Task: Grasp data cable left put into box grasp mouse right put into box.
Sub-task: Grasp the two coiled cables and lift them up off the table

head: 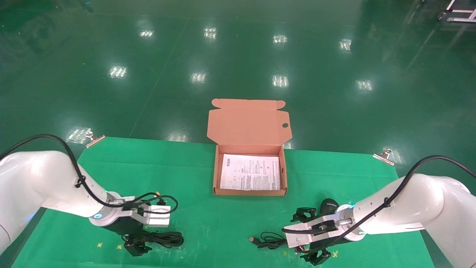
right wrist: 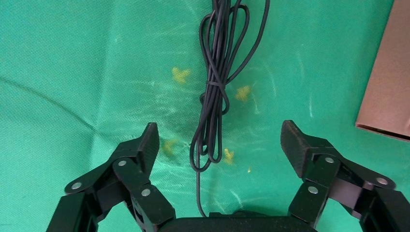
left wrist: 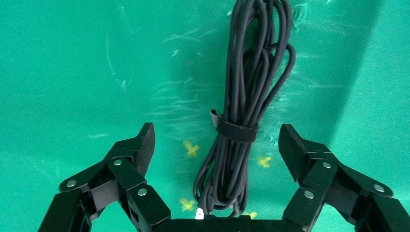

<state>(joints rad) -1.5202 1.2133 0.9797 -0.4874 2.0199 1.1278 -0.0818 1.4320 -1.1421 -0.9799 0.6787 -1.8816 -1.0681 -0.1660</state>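
My right gripper needs to close on the cord's bundle below its tie [right wrist: 210, 124] now: fingertips stand on either side, low by the green mat.
The data cable [head: 166, 238] is a black looped bundle with a strap, lying on the green mat at the front left. My left gripper [head: 138, 246] is open just above its near end; in the left wrist view the bundle [left wrist: 251, 72] runs between the spread fingers of the left gripper [left wrist: 217, 140]. The black mouse [head: 329, 204] lies at the front right, partly hidden by my right arm. Its thin cord [head: 269, 240] trails toward the middle. My right gripper [head: 308, 236] is open over the cord [right wrist: 215, 82], empty [right wrist: 220, 140]. The open box [head: 215, 175] holds a white sheet.
The green mat [head: 208, 230] covers the table, clipped at both far corners [head: 95, 139]. Small yellow crosses [left wrist: 191, 149] mark the mat under both grippers. The box's lid [head: 249, 123] stands open beyond it. A box corner [right wrist: 387, 87] shows in the right wrist view.
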